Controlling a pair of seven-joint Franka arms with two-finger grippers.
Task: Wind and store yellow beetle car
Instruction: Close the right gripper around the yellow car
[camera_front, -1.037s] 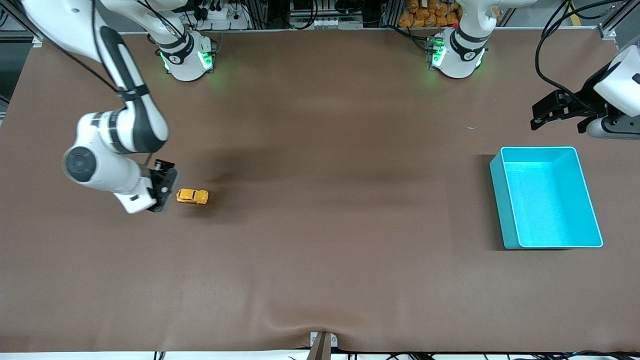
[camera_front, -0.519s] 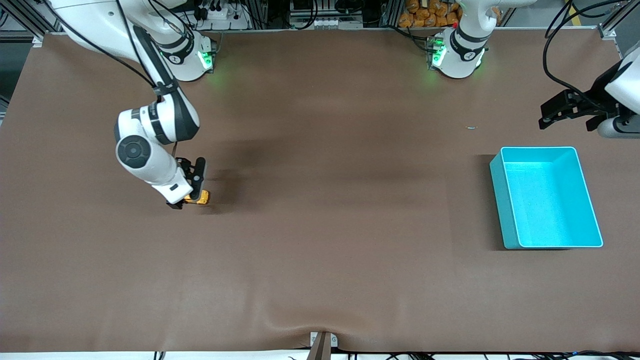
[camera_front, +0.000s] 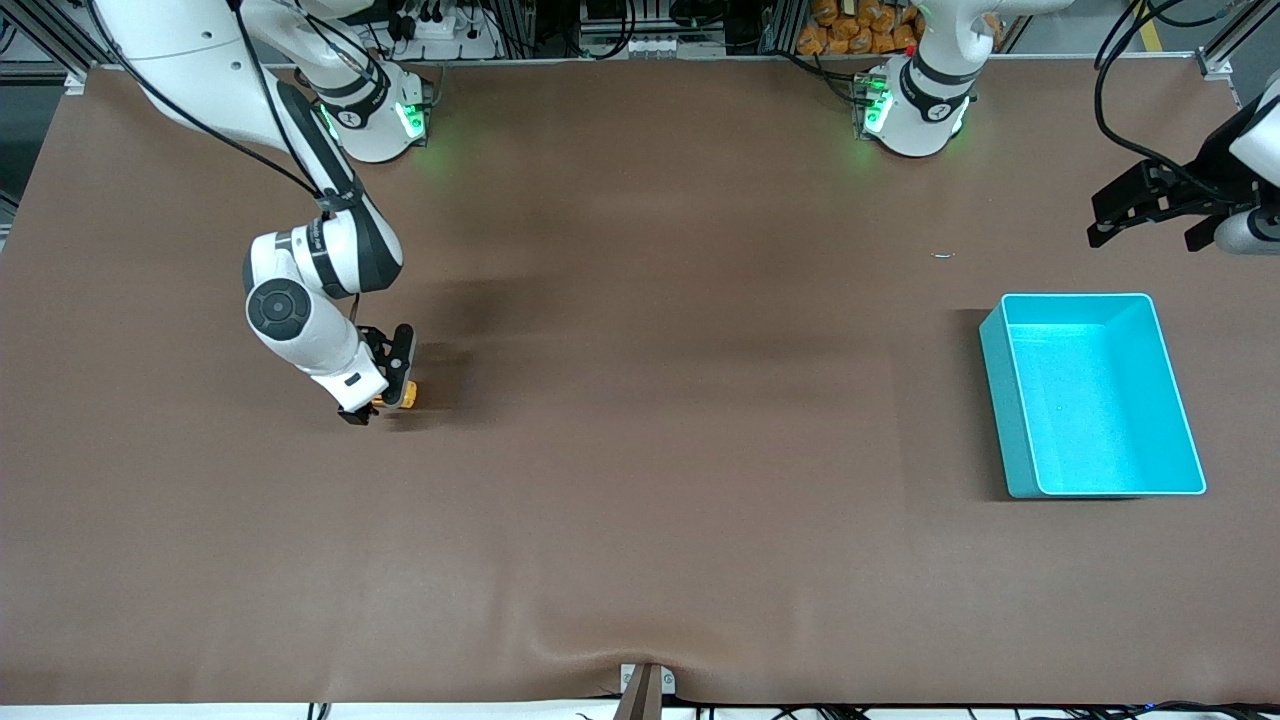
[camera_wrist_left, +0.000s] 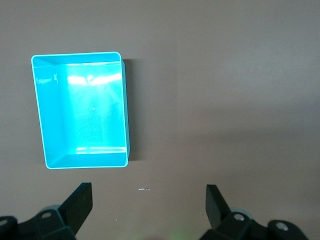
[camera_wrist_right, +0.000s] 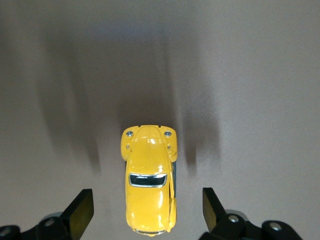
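The yellow car has my right gripper's fingers on either side of its rear in the right wrist view, so my right gripper needs to close on it.
The yellow beetle car stands on the brown table toward the right arm's end, mostly covered by my right gripper. In the right wrist view the yellow beetle car lies lengthwise between the two fingers of my right gripper. That gripper is open, with a gap on each side of the car and no finger touching it. My left gripper hangs open and empty over the table at the left arm's end, waiting. The left wrist view shows my left gripper holding nothing.
A cyan bin stands empty near the left arm's end, nearer to the front camera than the left gripper; its rim shows in the left wrist view. A tiny glinting speck lies on the table beside it.
My right arm swung from beside the car to over it, and its fingers now straddle the car and stand slightly narrower. My left gripper drifted a little toward the table's end.
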